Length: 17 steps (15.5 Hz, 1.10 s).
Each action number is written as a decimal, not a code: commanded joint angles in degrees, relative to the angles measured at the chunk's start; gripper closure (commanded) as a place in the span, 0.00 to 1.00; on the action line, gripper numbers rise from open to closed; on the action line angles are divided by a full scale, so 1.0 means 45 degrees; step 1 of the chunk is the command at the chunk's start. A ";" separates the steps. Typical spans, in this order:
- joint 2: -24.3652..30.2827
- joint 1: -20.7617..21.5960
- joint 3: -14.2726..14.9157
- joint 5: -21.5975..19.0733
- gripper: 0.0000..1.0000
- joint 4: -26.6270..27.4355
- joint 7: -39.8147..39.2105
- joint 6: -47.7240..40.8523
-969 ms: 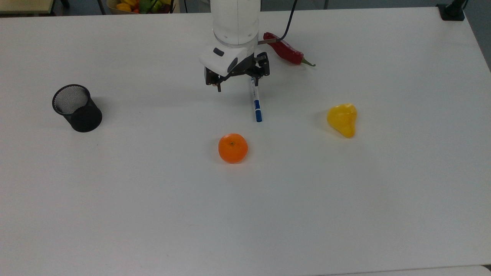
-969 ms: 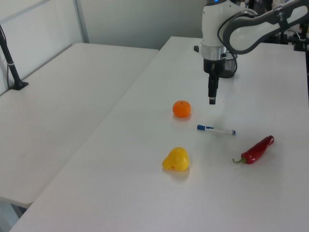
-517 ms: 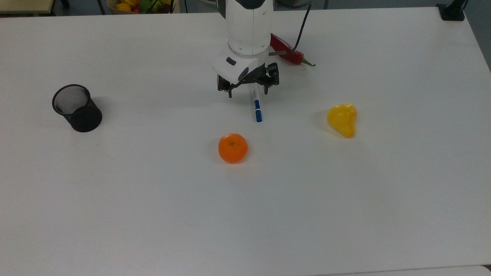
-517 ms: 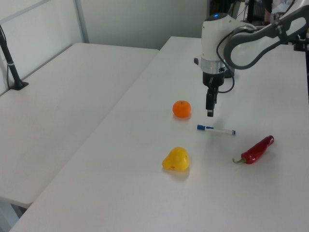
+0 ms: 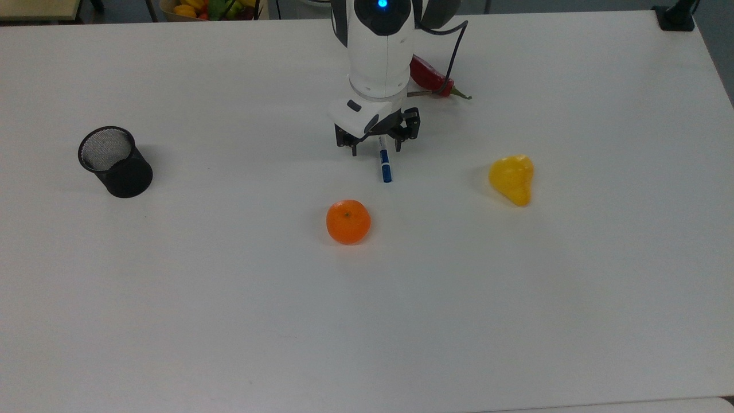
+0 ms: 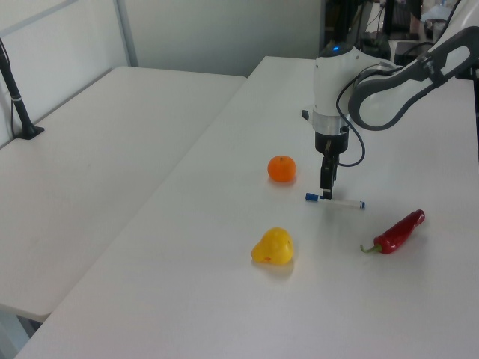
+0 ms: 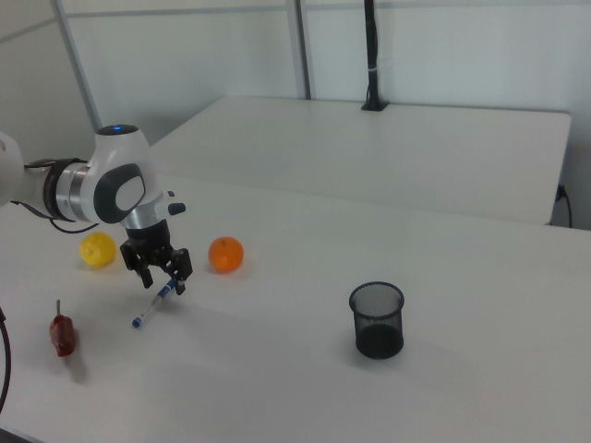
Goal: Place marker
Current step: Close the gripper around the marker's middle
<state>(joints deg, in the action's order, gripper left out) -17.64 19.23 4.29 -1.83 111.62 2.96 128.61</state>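
My gripper grabs the slim marker by its white body (image 6: 341,202) beside the blue cap (image 6: 311,197) next, to place the marker.
The marker (image 5: 385,167) is slim and white with a blue cap and lies flat on the white table (image 5: 229,321), cap toward the orange. My gripper (image 5: 377,148) is open and hangs low over the marker's white barrel, one finger on each side. In the left view the gripper (image 6: 325,193) comes down close to the marker (image 6: 344,202) near its capped end. From the right view the gripper (image 7: 164,281) straddles the marker (image 7: 148,312). The arm hides part of the barrel in the top view.
A black mesh cup (image 5: 114,162) stands upright at the top view's left. An orange (image 5: 348,221) sits just in front of the marker. A yellow fruit (image 5: 512,178) lies to the top view's right, and a red chili (image 5: 433,77) lies behind the arm.
The gripper has moved toward the top view's right and down, from beside the marker to low over its barrel. The marker and the other things have stayed put.
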 commanded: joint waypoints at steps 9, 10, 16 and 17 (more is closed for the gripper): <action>-0.0084 0.0082 -0.0250 -0.0102 1.00 0.0392 0.0240 0.0366; -0.0025 0.0062 -0.0250 -0.0102 1.00 0.0372 0.0240 0.0308; 0.0930 0.0023 -0.0250 -0.0102 1.00 0.0236 0.0220 -0.0841; 0.1184 -0.0035 -0.0250 -0.0102 1.00 0.0216 0.0220 -0.1135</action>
<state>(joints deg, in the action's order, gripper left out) -17.20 19.12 3.05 -1.82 111.73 3.14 127.98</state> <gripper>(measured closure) 0.833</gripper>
